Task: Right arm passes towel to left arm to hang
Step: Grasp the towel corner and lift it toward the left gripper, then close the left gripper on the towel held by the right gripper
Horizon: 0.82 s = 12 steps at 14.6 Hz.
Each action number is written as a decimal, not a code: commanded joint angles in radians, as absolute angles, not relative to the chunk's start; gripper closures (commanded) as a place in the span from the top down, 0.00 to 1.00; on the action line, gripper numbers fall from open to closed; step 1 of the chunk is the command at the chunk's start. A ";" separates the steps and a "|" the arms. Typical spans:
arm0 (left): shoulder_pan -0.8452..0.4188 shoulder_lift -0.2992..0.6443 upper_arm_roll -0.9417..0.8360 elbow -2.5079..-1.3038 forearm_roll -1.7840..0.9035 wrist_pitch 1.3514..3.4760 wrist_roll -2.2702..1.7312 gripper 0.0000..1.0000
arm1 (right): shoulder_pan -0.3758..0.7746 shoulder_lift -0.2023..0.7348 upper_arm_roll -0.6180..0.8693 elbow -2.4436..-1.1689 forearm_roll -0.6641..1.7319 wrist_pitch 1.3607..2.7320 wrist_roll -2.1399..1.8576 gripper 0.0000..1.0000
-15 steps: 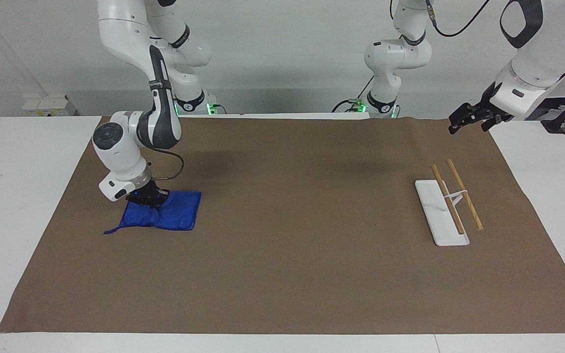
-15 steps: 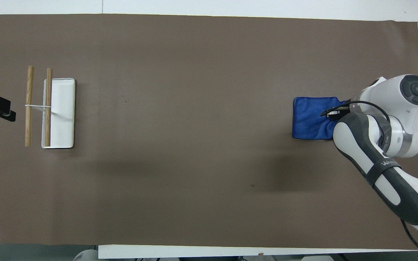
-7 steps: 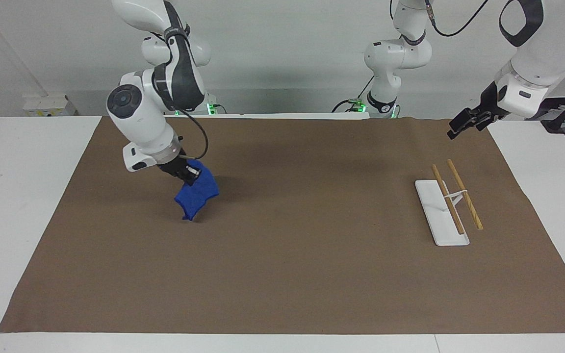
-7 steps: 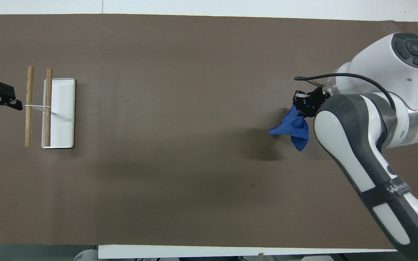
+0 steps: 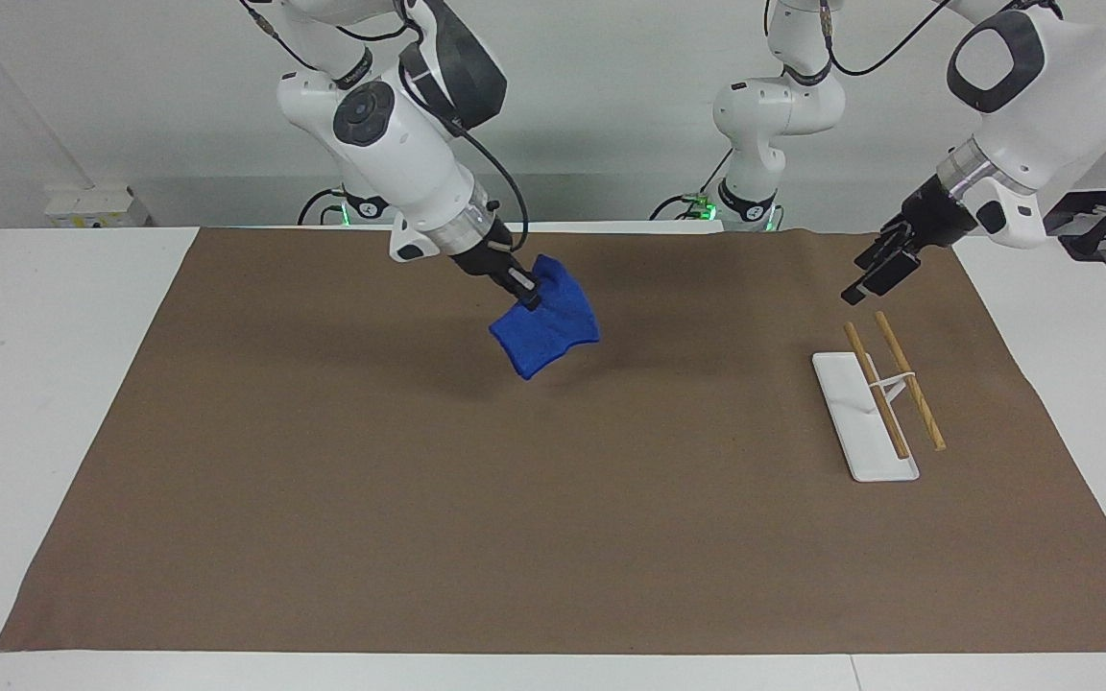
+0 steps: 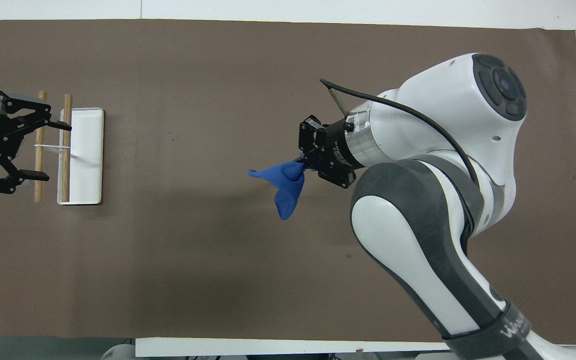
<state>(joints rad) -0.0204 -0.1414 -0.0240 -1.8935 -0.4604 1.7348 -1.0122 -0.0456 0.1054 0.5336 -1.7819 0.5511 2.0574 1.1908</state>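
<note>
The blue towel is to be hung, so my left gripper should next grab its loose corner (image 6: pixel 254 173). That corner sticks out while the drooping cloth (image 6: pixel 287 201) hangs slack below my right gripper.
My right gripper (image 5: pixel 526 291) is shut on one edge of the blue towel (image 5: pixel 547 328) and holds it in the air over the middle of the brown mat; the cloth hangs bunched below the fingers. In the overhead view the towel (image 6: pixel 283 185) droops from the same gripper (image 6: pixel 306 162). My left gripper (image 5: pixel 868 275) is open and empty, up in the air over the wooden rails of the rack; in the overhead view its open fingers (image 6: pixel 43 142) spread over those rails.
A white towel rack (image 5: pixel 865 415) with two wooden rails (image 5: pixel 908 392) stands on the brown mat (image 5: pixel 553 537) toward the left arm's end. It also shows in the overhead view (image 6: pixel 81 155). White table borders the mat.
The right gripper lifted the towel off the mat and carried it up toward the table's middle. The left gripper came in over the rack's rails and turned, already open.
</note>
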 commanded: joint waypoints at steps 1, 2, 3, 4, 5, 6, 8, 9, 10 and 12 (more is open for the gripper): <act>-0.025 -0.207 -0.029 -1.992 -0.572 1.833 -1.259 0.99 | -0.061 0.135 0.610 -1.758 0.740 2.175 1.267 0.00; -0.037 -0.218 -0.034 -2.017 -0.609 1.860 -1.299 0.99 | -0.052 0.144 0.633 -1.759 0.777 2.248 1.296 0.00; -0.067 -0.227 -0.035 -2.031 -0.614 1.867 -1.313 0.99 | -0.043 0.155 0.652 -1.758 0.788 2.302 1.308 0.00; -0.105 -0.230 -0.037 -2.037 -0.614 1.870 -1.321 0.97 | -0.038 0.163 0.678 -1.759 0.810 2.360 1.313 0.00; -0.132 -0.230 -0.037 -2.034 -0.614 1.870 -1.325 0.91 | -0.038 0.169 0.704 -1.761 0.848 2.415 1.315 0.00; -0.150 -0.230 -0.038 -2.034 -0.614 1.871 -1.328 0.86 | -0.037 0.175 0.725 -1.761 0.880 2.469 1.315 0.00; -0.170 -0.230 -0.040 -2.034 -0.614 1.881 -1.330 0.85 | -0.037 0.187 0.764 -1.763 0.893 2.514 1.313 0.00; -0.182 -0.230 -0.041 -2.036 -0.614 1.894 -1.330 0.85 | -0.037 0.190 0.778 -1.763 0.893 2.531 1.313 0.00; -0.195 -0.230 -0.041 -2.036 -0.614 1.916 -1.330 0.83 | -0.037 0.192 0.788 -1.763 0.893 2.539 1.315 0.00; -0.193 -0.229 -0.040 -2.036 -0.614 1.937 -1.330 0.82 | -0.037 0.193 0.795 -1.764 0.893 2.540 1.315 0.00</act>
